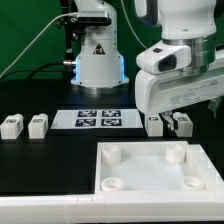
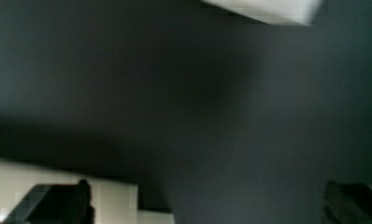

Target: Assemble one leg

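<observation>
I will next grab the white leg with my gripper by its tagged square end (image 1: 183, 124), so that I can assemble the leg into the plate's round corner socket.
Four small white legs with tags stand in a row on the black table. Two are at the exterior view's left (image 1: 12, 125) (image 1: 38, 124) and two at its right (image 1: 155, 123) (image 1: 182, 123). My gripper (image 1: 170, 114) hangs just above the two right legs. In the wrist view the gripper (image 2: 204, 206) is open, with its dark fingertips (image 2: 51, 204) far apart and mostly dark table between them. A white corner (image 2: 275, 8) and a pale surface (image 2: 115, 186) show there, too blurred to name.
The large white square plate (image 1: 150, 168) with round corner sockets lies at the front right. The marker board (image 1: 98, 120) lies in the middle of the row of legs. The robot base (image 1: 97, 55) stands behind it, with cables.
</observation>
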### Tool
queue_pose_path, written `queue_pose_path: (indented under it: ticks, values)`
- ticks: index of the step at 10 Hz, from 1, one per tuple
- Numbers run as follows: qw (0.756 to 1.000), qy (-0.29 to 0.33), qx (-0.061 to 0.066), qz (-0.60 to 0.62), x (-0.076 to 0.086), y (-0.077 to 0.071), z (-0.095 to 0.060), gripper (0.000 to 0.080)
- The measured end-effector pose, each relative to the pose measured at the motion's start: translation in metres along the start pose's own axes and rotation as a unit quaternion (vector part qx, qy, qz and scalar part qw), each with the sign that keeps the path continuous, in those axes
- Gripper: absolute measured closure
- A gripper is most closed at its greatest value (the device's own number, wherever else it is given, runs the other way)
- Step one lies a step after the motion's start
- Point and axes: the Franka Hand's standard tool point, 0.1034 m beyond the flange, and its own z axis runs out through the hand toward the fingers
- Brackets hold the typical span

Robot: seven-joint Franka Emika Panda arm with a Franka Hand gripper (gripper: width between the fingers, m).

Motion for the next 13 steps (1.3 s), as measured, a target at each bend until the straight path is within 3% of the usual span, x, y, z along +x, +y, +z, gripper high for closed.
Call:
queue_pose_path:
  ticks: [1,4,5,6,7,8,9,10,11,13]
  values:
    - [0.998,-0.002,0.003,0.064,-0.001,-0.005,0.002,0.015]
    - [0.998,-0.02,0.003,0.066,-0.003,-0.005,0.001,0.015]
    - [0.992,-0.103,0.004,0.067,-0.014,-0.008,0.001,0.015]
    - [0.974,-0.197,-0.004,0.108,-0.027,-0.019,0.003,0.015]
    - [0.955,-0.276,-0.003,0.107,-0.032,-0.025,0.005,0.015]
    - [0.925,-0.37,0.007,0.088,-0.042,-0.017,0.01,0.015]
    - [0.92,-0.384,0.026,0.073,-0.027,-0.011,0.025,0.015]
    - [0.889,-0.452,0.025,0.069,-0.045,-0.01,0.01,0.015]
    - [0.881,-0.467,0.031,0.067,-0.038,-0.011,0.021,0.015]
    - [0.883,-0.463,0.031,0.067,-0.036,-0.011,0.021,0.015]
